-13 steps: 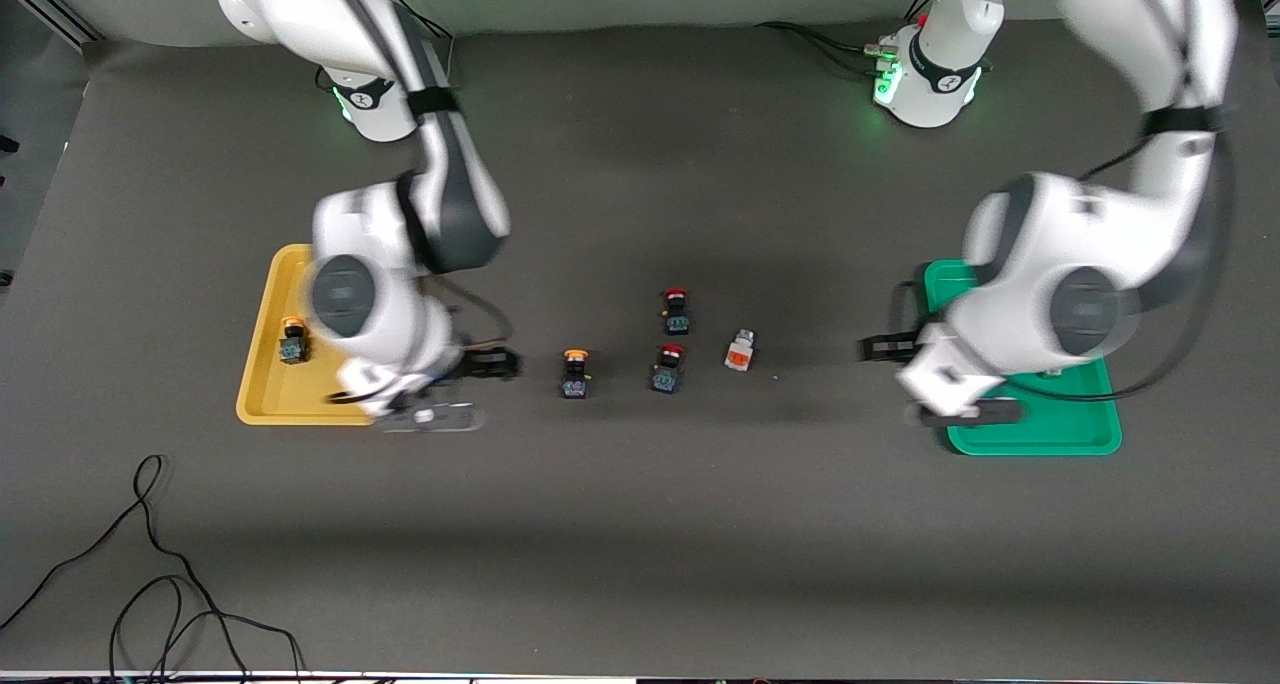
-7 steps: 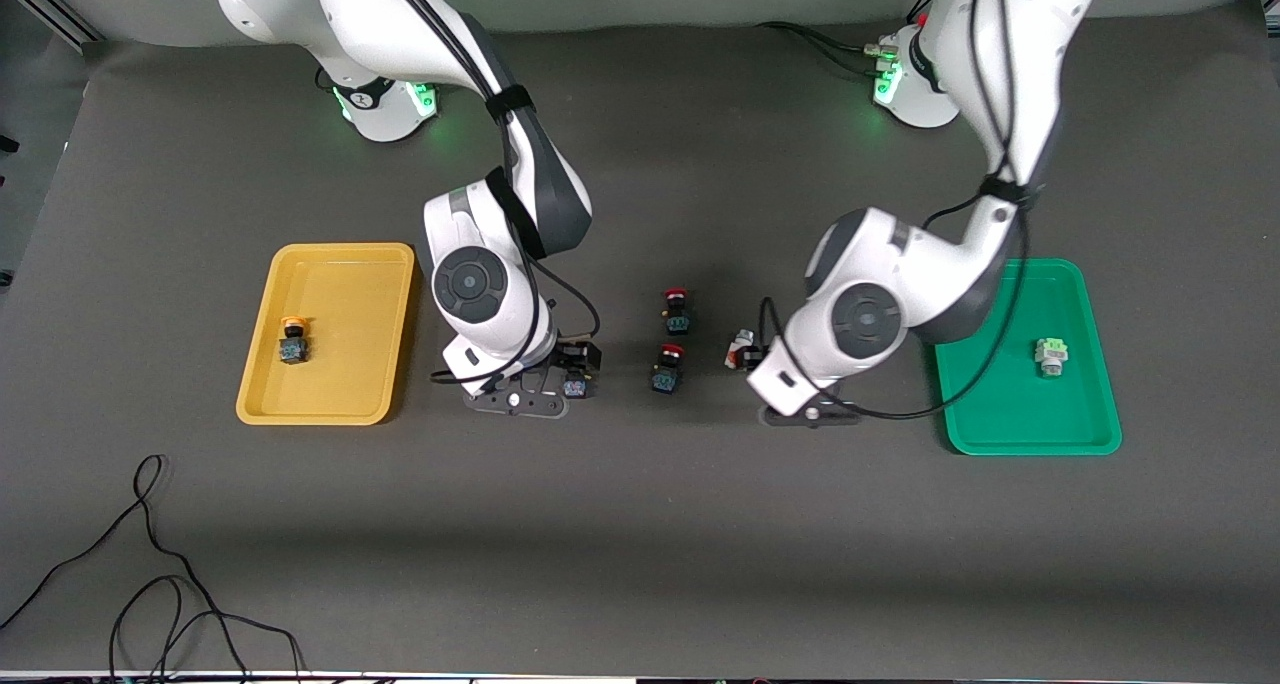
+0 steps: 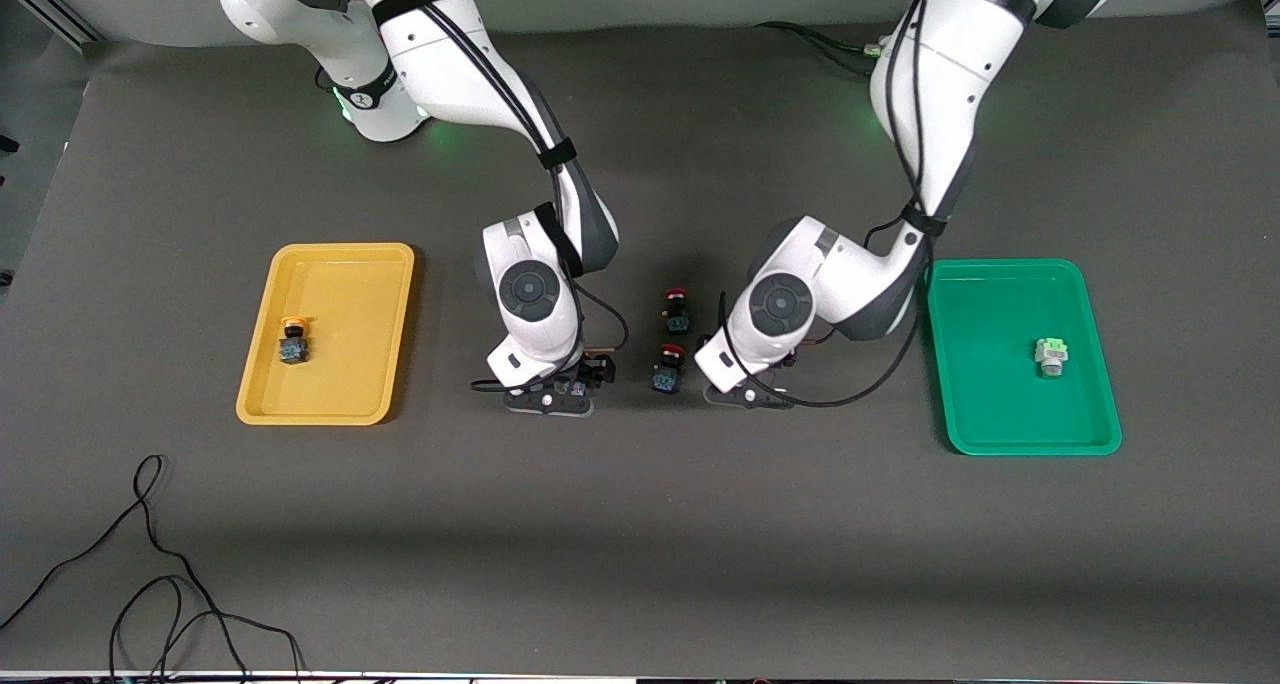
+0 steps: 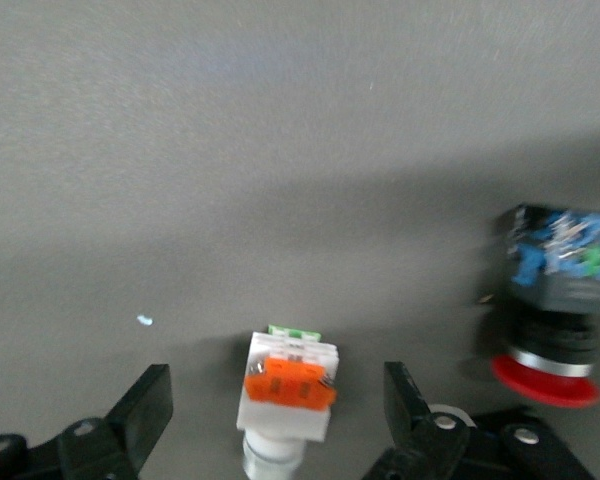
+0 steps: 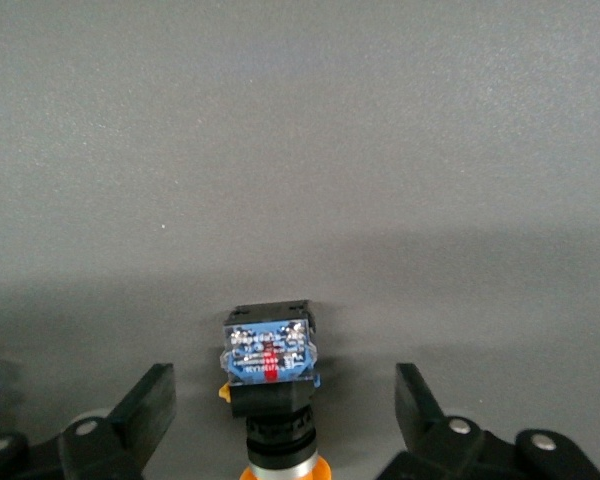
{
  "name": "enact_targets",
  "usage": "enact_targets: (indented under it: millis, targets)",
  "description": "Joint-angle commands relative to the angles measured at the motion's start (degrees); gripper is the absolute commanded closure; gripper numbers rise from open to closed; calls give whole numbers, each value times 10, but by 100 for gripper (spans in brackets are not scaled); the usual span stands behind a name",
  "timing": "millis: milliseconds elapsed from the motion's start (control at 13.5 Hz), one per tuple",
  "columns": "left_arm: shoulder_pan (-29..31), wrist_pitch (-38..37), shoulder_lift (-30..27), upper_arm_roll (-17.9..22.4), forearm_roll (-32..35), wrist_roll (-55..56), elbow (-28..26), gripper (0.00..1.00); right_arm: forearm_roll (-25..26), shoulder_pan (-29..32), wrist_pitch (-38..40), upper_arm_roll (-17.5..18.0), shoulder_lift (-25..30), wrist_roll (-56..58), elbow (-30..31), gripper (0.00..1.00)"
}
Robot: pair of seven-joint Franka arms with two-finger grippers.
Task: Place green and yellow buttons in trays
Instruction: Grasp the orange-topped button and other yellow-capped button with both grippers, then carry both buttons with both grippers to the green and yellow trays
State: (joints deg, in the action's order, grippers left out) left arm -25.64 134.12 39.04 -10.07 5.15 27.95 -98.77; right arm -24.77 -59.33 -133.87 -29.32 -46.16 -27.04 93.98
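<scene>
My left gripper grabs the orange-faced white block by its body at the orange side [image 4: 288, 386] next, to set it in the green tray.
A yellow tray [image 3: 340, 274] holds one yellow-capped button [image 3: 293, 340]. In the green tray [image 3: 1000, 419] lies a green-faced white block [image 3: 1048, 356]. My right gripper [image 3: 572, 384] is low over the table's middle and stands open [image 5: 285, 372], its fingers on either side of a second yellow-capped black button [image 5: 270, 375] without touching it. My left gripper [image 3: 745, 379] is open too [image 4: 278, 375], straddling the orange-faced white block [image 4: 290, 385], which the left arm hides in the front view.
Two red-capped black buttons [image 3: 677, 309] [image 3: 668, 367] sit between the two grippers; one shows in the left wrist view [image 4: 555, 300], close beside a finger. A loose black cable [image 3: 150, 584] lies near the front edge at the right arm's end.
Both arms swung from over their trays to the table's middle and came down, the right gripper around the yellow-capped button, the left around the orange-faced block. Nothing was gripped.
</scene>
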Motion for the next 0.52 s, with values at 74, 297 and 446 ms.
enact_targets:
  millis: [74,297,446]
  targets:
    - [-11,52,-17,10,48,-22,-59,8,5,-3,-22,1,8,-13,16,41]
    - [-8,45,-23,9,48,-21,-59,63,5,-2,-22,1,10,-7,18,56]
    - [-5,40,-33,9,46,-11,-59,100,6,3,-17,1,19,-2,16,57]
